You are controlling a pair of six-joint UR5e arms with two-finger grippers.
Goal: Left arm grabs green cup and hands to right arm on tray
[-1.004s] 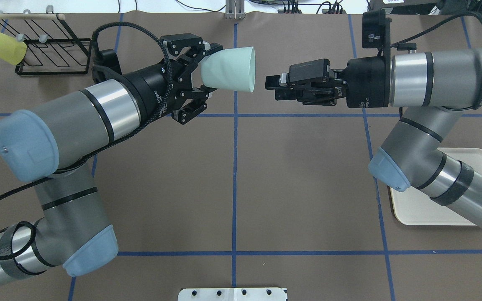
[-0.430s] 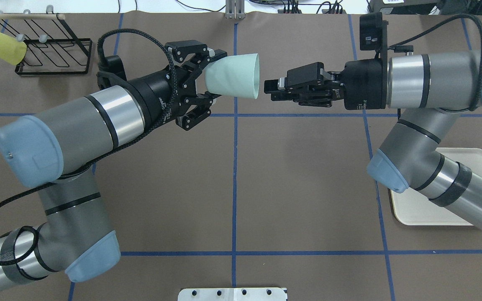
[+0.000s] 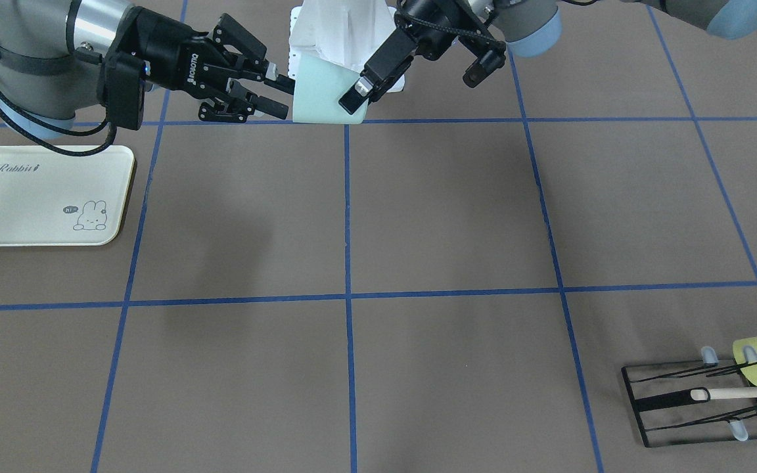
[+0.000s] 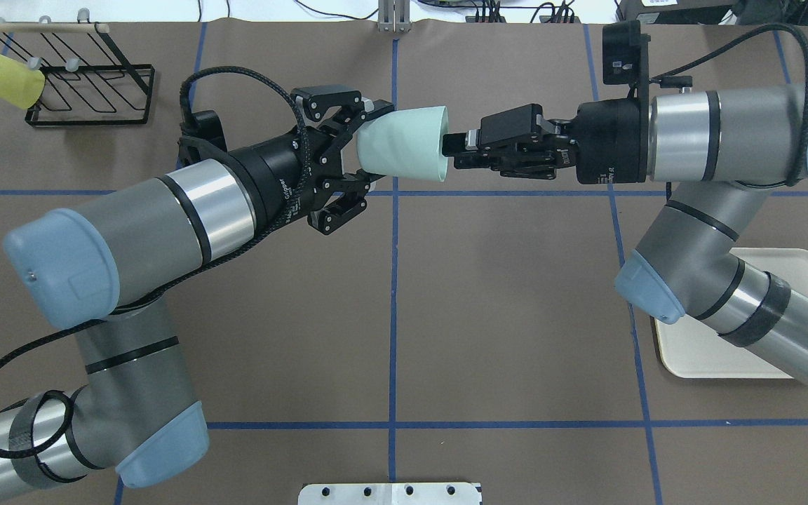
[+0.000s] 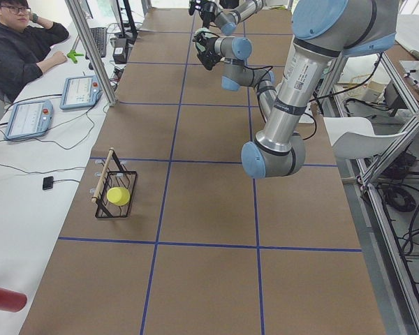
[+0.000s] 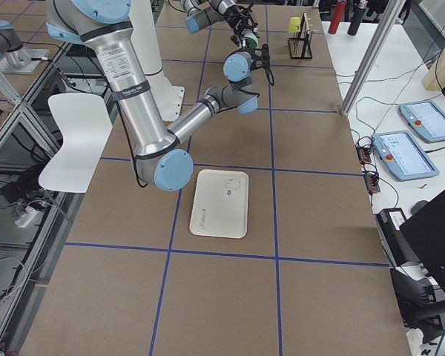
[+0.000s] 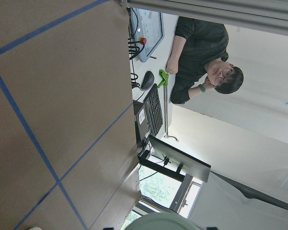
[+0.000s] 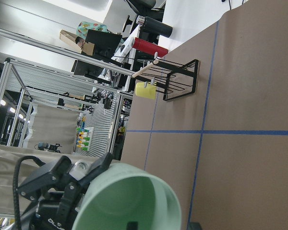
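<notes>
My right gripper grabs the pale mint-green cup by its rim (image 8: 161, 189) next, to take it over for the tray.
My left gripper (image 4: 374, 146) is shut on the base end of the pale mint-green cup (image 4: 407, 144). It holds the cup on its side above the table, mouth towards the right arm. My right gripper (image 4: 452, 153) is open, with its fingertips at the cup's rim. In the right wrist view the cup's open mouth (image 8: 134, 201) fills the bottom, with one fingertip (image 8: 130, 225) inside the rim. The cream-white tray (image 3: 23, 197) lies flat on the table on the right arm's side, partly under that arm in the overhead view (image 4: 698, 351).
A black wire rack (image 4: 88, 91) with a yellow-green cup (image 4: 5, 78) on it stands at the far left corner. A white mounting plate (image 4: 390, 493) sits at the near table edge. An operator (image 5: 17, 42) sits beyond the table's far side.
My left arm has carried the cup to the right, and my right gripper has edged left. The gap between them has closed, and the right fingertips now reach the cup's rim.
</notes>
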